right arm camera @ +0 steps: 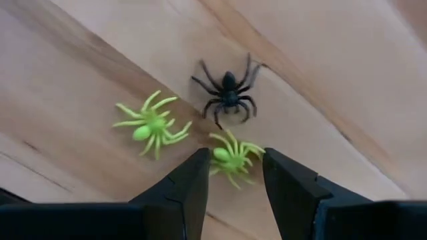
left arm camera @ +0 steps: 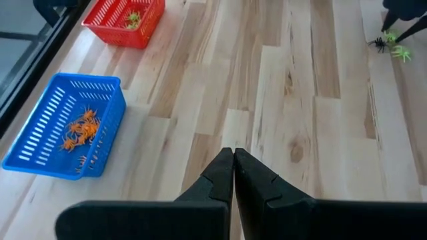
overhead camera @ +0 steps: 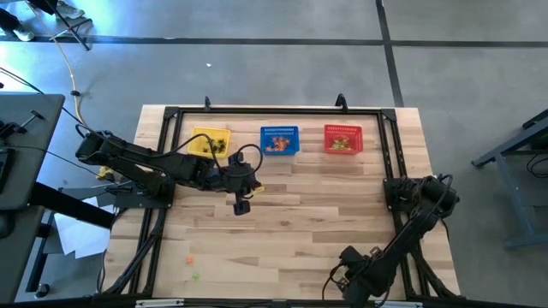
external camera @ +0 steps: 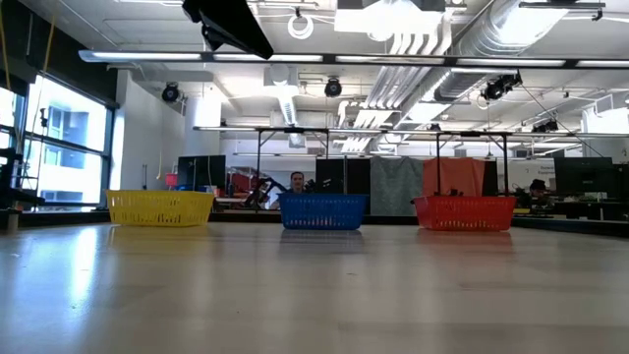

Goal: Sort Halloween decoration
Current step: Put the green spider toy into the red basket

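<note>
My right gripper is to sort the green spider into the red basket, so it should grab the spider by its body (right arm camera: 231, 159) next.
My right gripper (right arm camera: 235, 175) is open, low over the table near its front edge, and also shows in the high view (overhead camera: 399, 192). A light green spider (right arm camera: 231, 157) lies on the wood between its fingertips. A second green spider (right arm camera: 151, 127) and a black spider (right arm camera: 227, 89) lie just beyond. My left gripper (left arm camera: 233, 157) is shut and empty, above the table's middle (overhead camera: 241, 205). The yellow basket (overhead camera: 210, 142) holds black trinkets, the blue basket (overhead camera: 280, 139) orange ones, and the red basket (overhead camera: 343, 139) green ones. My right gripper's fingers (right arm camera: 193, 180) stand on either side of the green spider's body (right arm camera: 223, 155), coming from above. The spider lies flat on the table. I cannot tell whether the fingers touch its legs.
The three baskets stand in a row along the far edge, as the low view also shows (external camera: 322, 210). A small orange trinket (overhead camera: 190, 259) and a green one (overhead camera: 195, 275) lie near the front left. A black frame (overhead camera: 171, 115) borders the table.
</note>
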You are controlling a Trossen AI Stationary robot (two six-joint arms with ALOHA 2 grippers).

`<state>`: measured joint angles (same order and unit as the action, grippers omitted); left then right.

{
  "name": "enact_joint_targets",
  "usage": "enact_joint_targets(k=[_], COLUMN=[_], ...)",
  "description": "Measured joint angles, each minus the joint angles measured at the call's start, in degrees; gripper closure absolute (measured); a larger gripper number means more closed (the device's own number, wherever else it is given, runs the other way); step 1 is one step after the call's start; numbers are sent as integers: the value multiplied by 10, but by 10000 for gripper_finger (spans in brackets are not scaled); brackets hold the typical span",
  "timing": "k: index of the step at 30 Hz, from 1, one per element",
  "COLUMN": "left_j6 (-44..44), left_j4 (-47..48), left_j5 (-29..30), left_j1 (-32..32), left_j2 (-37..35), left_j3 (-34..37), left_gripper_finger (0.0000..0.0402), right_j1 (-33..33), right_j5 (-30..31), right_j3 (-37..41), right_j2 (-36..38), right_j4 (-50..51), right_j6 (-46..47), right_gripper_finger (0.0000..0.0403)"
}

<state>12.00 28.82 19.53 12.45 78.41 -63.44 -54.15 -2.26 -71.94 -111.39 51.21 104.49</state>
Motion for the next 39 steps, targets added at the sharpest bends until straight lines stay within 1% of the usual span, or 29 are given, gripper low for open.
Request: enact_joint_targets(k=[3,5,10,12,15,19,20,23,26,28,33,36,39], left_j6=[-10,-12,-12,-12,-18,-18,-18,-18,-18,-18,-16,-11,-11], left_j4=[0,0,0,1,0,0,0,0,0,0,0,0,0], left_j5=[0,0,0,0,0,3,4,5,5,5,5,5,6], left_j1=[0,0,0,0,0,0,0,0,0,0,0,0,0], left_j2=[0,0,0,0,0,0,0,0,0,0,0,0,0], left_j3=[0,0,0,0,0,0,0,0,0,0,0,0,0], left_gripper_finger=[401,401,402,401,401,402,401,402,401,401,401,401,401], right_j1=[0,1,3,6,11,11,11,10,9,7,0,-7,-13], right_j5=[-15,-23,-34,-34,-43,-43,-43,-44,-44,-52,-47,-31,24], right_j3=[43,64,79,79,76,76,77,79,81,83,81,81,80], right_j2=[7,9,12,12,13,19,22,33,49,62,119,163,213], right_j4=[-67,-89,-95,-93,-92,-95,-95,-93,-89,-68,-48,-40,-18], right_j6=[1,7,0,-7,-10,-9,-8,5,5,5,7,10,24], right_gripper_finger=[263,263,264,273,308,381,390,390,399,399,402,402,402])
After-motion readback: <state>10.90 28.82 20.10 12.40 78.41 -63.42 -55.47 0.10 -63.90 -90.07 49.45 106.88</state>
